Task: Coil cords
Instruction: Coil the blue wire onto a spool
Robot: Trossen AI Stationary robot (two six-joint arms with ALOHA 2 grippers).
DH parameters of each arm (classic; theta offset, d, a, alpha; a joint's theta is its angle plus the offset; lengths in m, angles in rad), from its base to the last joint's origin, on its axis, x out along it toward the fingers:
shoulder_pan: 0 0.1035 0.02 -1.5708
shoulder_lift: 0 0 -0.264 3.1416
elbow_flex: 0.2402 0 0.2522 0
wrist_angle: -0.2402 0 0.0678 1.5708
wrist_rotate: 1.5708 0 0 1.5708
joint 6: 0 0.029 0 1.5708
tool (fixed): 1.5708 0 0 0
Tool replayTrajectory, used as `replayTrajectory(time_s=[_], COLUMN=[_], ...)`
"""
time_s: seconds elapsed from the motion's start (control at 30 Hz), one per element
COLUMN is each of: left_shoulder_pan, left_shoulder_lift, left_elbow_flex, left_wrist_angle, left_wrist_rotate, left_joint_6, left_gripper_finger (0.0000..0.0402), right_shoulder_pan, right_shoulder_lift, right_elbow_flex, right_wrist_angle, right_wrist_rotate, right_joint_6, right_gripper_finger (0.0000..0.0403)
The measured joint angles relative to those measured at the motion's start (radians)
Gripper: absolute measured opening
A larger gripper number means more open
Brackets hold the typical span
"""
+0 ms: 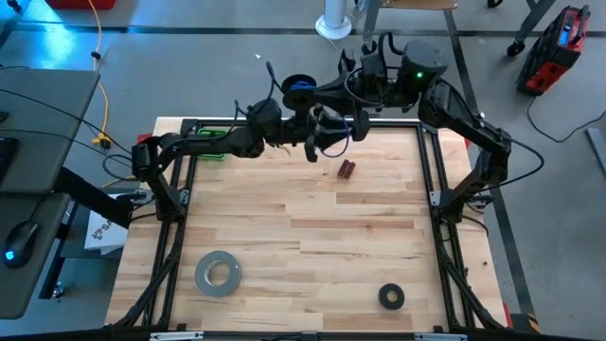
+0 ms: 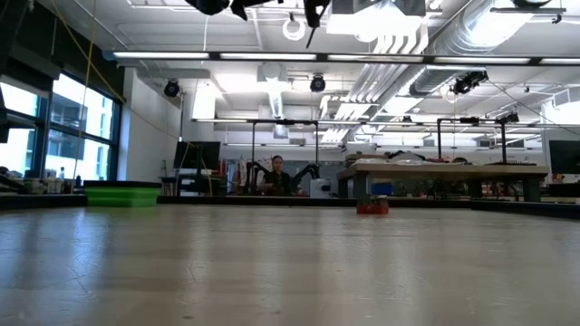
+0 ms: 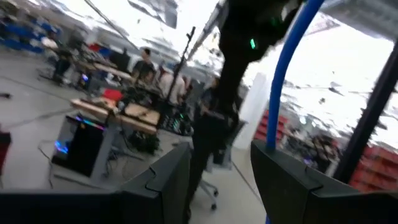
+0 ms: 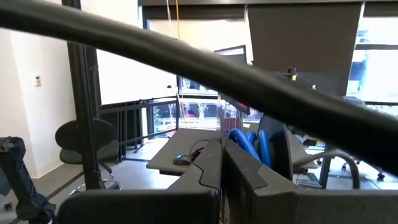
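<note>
My left gripper takes hold of the blue cable by its loose straight part (image 3: 285,68) next, to coil the cable around the black spool.
The cords are one thin blue cable. Part of it is wound in loops (image 1: 298,87) at my right gripper (image 1: 311,91), which is raised beyond the table's far edge; in the right wrist view the loops (image 4: 249,144) sit beside its shut fingers (image 4: 222,163). A straight stretch (image 3: 287,68) runs down past my left gripper (image 3: 221,158), which is open and raised over the table's far edge (image 1: 327,133). The stretch vanishes behind the inner edge of one finger (image 3: 292,180). My right gripper is shut, pointing about level, with the cable's loops (image 4: 264,146) close against the outer side of one finger (image 4: 245,180). The loops stay up in the air at the fingertips. The fingers pinch the rim of the black spool that holds the cable. Whether my left gripper touches the cable, I cannot tell.
On the wooden table lie a grey tape roll (image 1: 218,273) near the front left, a black tape ring (image 1: 391,296) near the front right and a small red object (image 1: 347,170) toward the far middle. A green bin (image 2: 120,193) sits at the far left corner.
</note>
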Motion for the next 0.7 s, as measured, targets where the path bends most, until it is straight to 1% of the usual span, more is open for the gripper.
replayTrajectory(time_s=[0.13, 0.2, 0.37, 0.43, 0.57, 0.7], left_shoulder_pan=[-0.007, -0.002, 0.039, 0.051, 0.060, 0.033], left_shoulder_lift=[-0.001, -0.009, -0.053, -0.076, -0.093, -0.082], left_elbow_flex=[-0.001, -0.001, -0.002, -0.002, -0.002, -0.002], left_wrist_angle=[-0.033, -0.072, -0.261, -0.308, -0.303, -0.306], left_wrist_rotate=[0.038, 0.062, 0.079, 0.093, 0.196, 0.187], left_joint_6=[0.013, 0.049, 0.138, 0.168, 0.160, 0.176], left_gripper_finger=[0.0166, 0.0166, 0.0166, 0.0166, 0.0166, 0.0166], right_shoulder_pan=[0.000, 0.000, 0.014, 0.018, 0.018, 0.018], right_shoulder_lift=[0.001, -0.001, -0.008, -0.009, -0.009, -0.009], right_elbow_flex=[0.000, 0.000, 0.000, 0.000, 0.000, 0.000], right_wrist_angle=[-0.002, 0.007, 0.006, 0.002, 0.000, 0.001], right_wrist_rotate=[-0.014, -0.046, -0.062, -0.069, -0.069, -0.069], right_joint_6=[0.017, 0.039, 0.044, 0.038, 0.037, 0.034], right_gripper_finger=[0.0000, 0.0000, 0.0000, 0.0000, 0.0000, 0.0000])
